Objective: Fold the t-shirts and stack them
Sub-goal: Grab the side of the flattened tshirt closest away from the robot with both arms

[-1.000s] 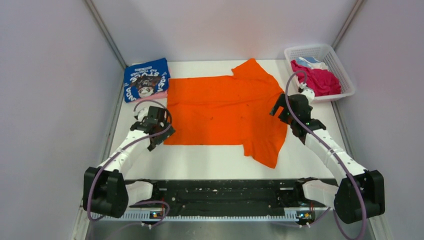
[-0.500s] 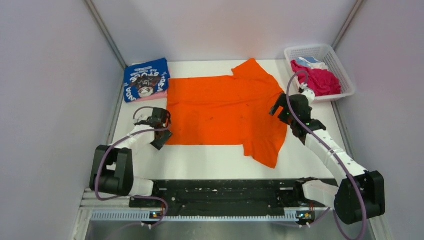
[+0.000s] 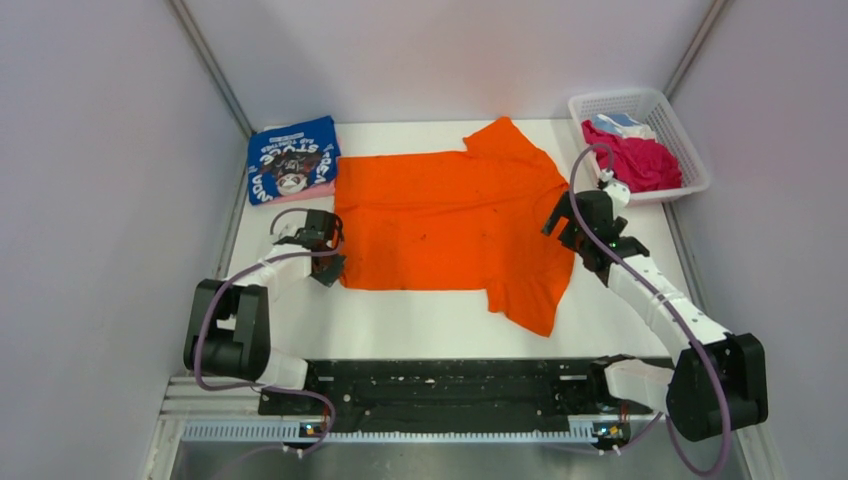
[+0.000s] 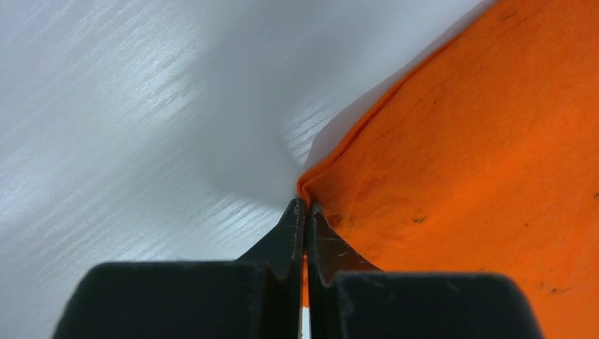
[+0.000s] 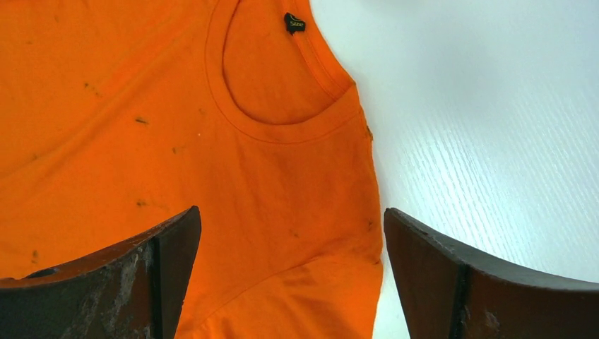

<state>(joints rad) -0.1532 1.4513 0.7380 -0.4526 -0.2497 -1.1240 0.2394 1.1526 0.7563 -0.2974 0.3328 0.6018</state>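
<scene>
I need to grab the end of the orange t-shirt's near sleeve (image 3: 534, 322) with my right gripper next, to fold the t-shirt's near side over its body.
The orange t-shirt (image 3: 450, 225) lies spread flat in the middle of the table, its collar toward the right. My left gripper (image 3: 330, 268) is at its near-left hem corner. In the left wrist view the jaws (image 4: 305, 208) are shut on that orange corner (image 4: 314, 185), which is puckered at the tips. My right gripper (image 3: 565, 222) hovers open over the shirt's right edge. In the right wrist view its fingers (image 5: 291, 219) straddle the shoulder cloth just below the collar (image 5: 282, 131), with nothing gripped. A folded blue printed t-shirt (image 3: 292, 160) rests on a pink one (image 3: 322, 189) at the back left.
A white lattice basket (image 3: 690, 150) stands at the back right, holding a magenta t-shirt (image 3: 640, 160) and a bit of light-blue cloth (image 3: 622, 122). Grey walls close in on both sides. Bare white table (image 3: 420, 320) runs between the shirt and the arm bases.
The left gripper has gone from open to shut on the shirt's near-left corner, and the left arm has folded down lower. The right arm has hardly moved.
</scene>
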